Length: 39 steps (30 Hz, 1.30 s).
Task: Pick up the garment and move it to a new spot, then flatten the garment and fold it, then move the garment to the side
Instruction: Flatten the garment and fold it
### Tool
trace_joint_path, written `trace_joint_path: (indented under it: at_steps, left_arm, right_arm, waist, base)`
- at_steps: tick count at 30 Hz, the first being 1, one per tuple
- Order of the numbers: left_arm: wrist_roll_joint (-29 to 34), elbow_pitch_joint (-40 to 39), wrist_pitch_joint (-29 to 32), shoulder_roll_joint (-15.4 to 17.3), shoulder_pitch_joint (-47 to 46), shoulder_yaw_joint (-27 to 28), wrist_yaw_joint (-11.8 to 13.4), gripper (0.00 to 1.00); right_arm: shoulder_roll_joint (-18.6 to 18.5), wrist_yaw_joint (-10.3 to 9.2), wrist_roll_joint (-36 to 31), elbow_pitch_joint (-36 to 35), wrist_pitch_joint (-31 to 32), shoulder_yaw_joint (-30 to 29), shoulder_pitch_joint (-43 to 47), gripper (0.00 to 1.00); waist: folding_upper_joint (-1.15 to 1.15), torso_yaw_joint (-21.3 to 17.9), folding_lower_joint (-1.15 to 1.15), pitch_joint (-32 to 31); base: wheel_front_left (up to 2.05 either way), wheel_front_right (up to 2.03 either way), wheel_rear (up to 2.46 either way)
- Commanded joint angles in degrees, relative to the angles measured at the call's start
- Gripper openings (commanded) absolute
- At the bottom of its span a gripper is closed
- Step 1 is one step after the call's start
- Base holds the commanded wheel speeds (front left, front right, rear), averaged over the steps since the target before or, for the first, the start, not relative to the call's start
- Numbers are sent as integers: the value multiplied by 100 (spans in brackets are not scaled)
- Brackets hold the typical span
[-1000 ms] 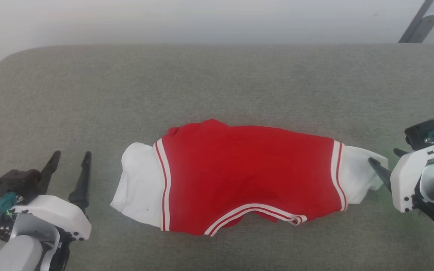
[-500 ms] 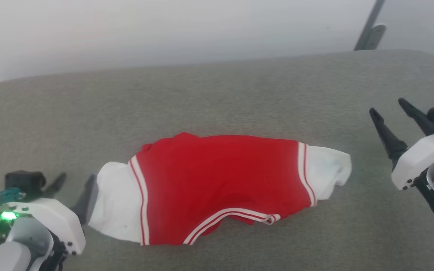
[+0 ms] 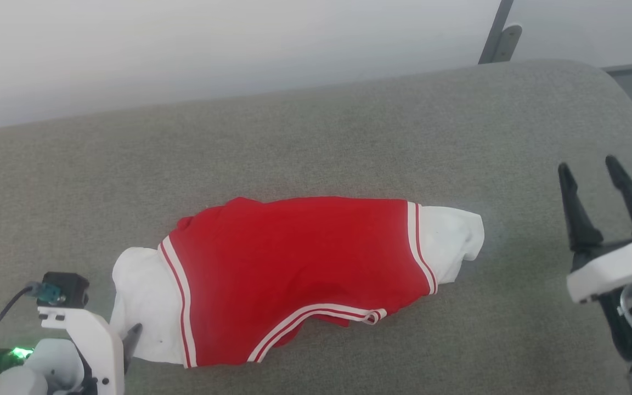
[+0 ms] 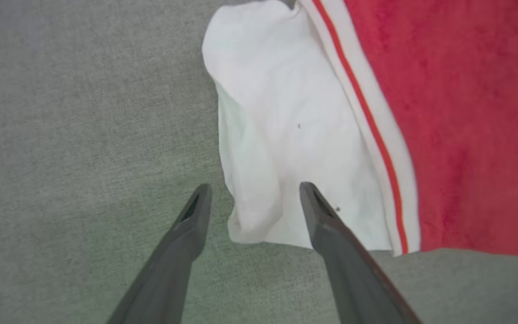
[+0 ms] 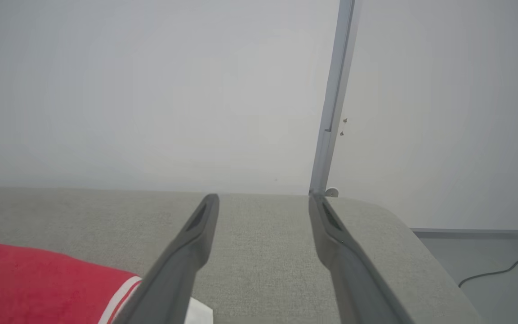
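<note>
The garment's red body (image 3: 304,260) needs to stay free to spread flat, so the left gripper should next grab the garment by its white sleeve's cuff corner (image 3: 119,327).
The garment (image 3: 294,269), red with white sleeves and striped trim, lies spread on the grey cushion with no print showing. My left gripper (image 4: 254,189) stands open at its left sleeve (image 4: 281,112), one finger on the bare cushion and the other over the sleeve's lower corner. In the head view one of its fingers (image 3: 131,340) overlaps that sleeve's edge. My right gripper (image 3: 587,164) is open with nothing between its fingers, well to the right of the right sleeve (image 3: 453,241). In the right wrist view the right gripper (image 5: 263,197) points at the wall, with the garment (image 5: 38,279) at the lower left.
The grey cushioned surface (image 3: 316,137) runs wide and rounds off at the right end. A pale wall stands behind it, with a metal post (image 3: 500,33) at the far right corner. A cable (image 5: 497,270) lies on the floor beyond the right end.
The head camera has turned, shifting the picture. My right gripper has drawn back from the right sleeve and risen. My left gripper has moved in onto the left sleeve.
</note>
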Motion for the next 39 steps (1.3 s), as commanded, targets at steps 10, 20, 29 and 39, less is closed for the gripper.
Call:
trace_joint_path:
  at_steps: [10,20,29,39]
  left_arm:
    - [1,864,488,-185,-505,-269,-146,45]
    - [-32,1597,525,-558,-973,-471,-579,0]
    - [99,1840,378,-803,-1320,-610,-724,0]
    - [197,2030,230,-990,-1613,-737,-894,0]
  right_arm:
    - [334,0,-177,-304,287,-189,501,100]
    - [40,0,540,-58,1692,457,382,100]
    - [-359,0,1088,618,3063,1065,-201,100]
    - [-439,0,1347,1614,4016,1650,-819,100]
  waist:
    - [0,-64,0,165]
    - [0,55,0,372]
    - [0,384,0,581]
    - [0,708,0,736]
  base:
    - [0,0,0]
    - [0,0,0]
    - [0,0,0]
    - [0,0,0]
